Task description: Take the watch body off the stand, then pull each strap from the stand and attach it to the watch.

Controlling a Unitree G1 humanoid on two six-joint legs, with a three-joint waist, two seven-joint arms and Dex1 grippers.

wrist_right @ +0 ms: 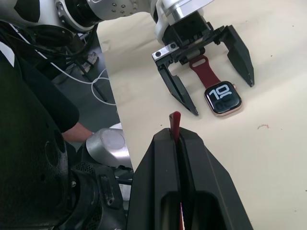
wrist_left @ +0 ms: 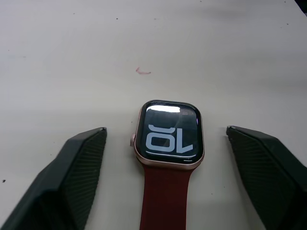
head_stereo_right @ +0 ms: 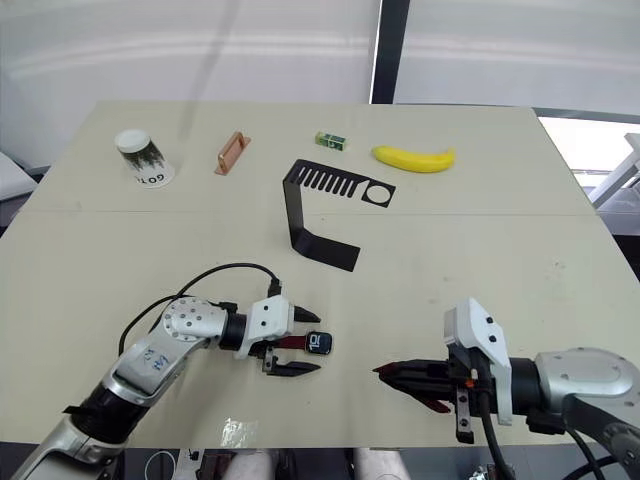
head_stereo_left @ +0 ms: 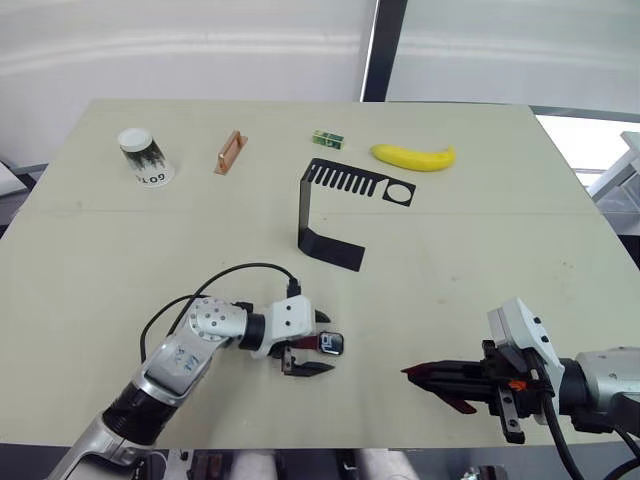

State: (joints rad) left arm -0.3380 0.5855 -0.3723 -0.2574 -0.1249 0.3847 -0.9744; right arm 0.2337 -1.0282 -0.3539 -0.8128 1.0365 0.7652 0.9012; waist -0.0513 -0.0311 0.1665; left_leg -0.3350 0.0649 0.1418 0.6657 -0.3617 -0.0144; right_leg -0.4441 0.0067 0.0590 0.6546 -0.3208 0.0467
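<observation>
I should grab the watch body with my left gripper next, by its pale gold rim [wrist_left: 202,136]. The watch body's bare strap slot [wrist_left: 171,101] then stays free to take the other strap.
The watch body [wrist_left: 169,134], with a black face and a pale gold rim, lies flat on the table with one dark-red strap [wrist_left: 165,199] attached to it. My left gripper [head_stereo_left: 312,356] is open, its fingers [wrist_left: 72,167] on either side of the watch without touching it. Near the table's front right, my right gripper [head_stereo_left: 412,374] is shut on the other dark-red strap [wrist_right: 175,125], whose tip sticks out between the fingers. The black stand [head_stereo_left: 330,205] stands in the middle of the table with nothing on its slotted top plate.
Along the far side of the table sit a paper cup [head_stereo_left: 146,156], a copper-coloured bracket [head_stereo_left: 230,152], a small green box [head_stereo_left: 328,139] and a banana [head_stereo_left: 413,157]. A black cable [head_stereo_left: 230,275] loops over the table from my left wrist.
</observation>
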